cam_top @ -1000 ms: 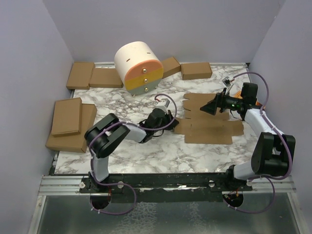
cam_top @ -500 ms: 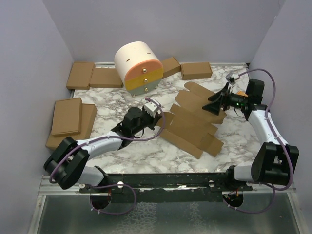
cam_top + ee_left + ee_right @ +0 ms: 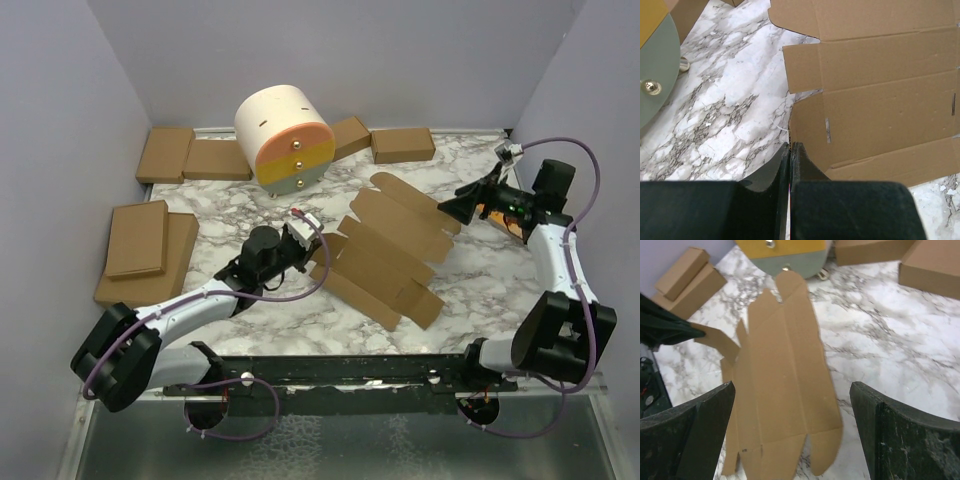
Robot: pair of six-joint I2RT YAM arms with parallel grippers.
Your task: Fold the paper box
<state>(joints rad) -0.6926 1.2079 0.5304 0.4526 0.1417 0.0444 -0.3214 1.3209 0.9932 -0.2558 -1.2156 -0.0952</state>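
My right gripper should next grab the edge of the paper box opposite my left gripper, so that my left gripper can let go and my right one can lift the box off the table.
The paper box [image 3: 388, 248] is a flat brown die-cut sheet lying diagonally on the marble table. My left gripper [image 3: 312, 246] is shut on the sheet's left flap. In the left wrist view the fingers [image 3: 790, 150] pinch the flap's edge and the sheet [image 3: 880, 95] spreads away from them. My right gripper [image 3: 460, 207] is open and empty, just off the sheet's right end. In the right wrist view its jaws stand wide apart [image 3: 790, 432] above the sheet [image 3: 782, 385].
A white, orange and yellow round drawer unit [image 3: 285, 137] stands at the back. Ready-made brown boxes lie along the back [image 3: 403, 145] [image 3: 190, 156] and stacked at the left [image 3: 140, 250]. Something orange [image 3: 503, 220] lies under the right arm.
The left gripper pulled the sheet leftward and turned it diagonal. The right gripper drew back to the right, off the sheet.
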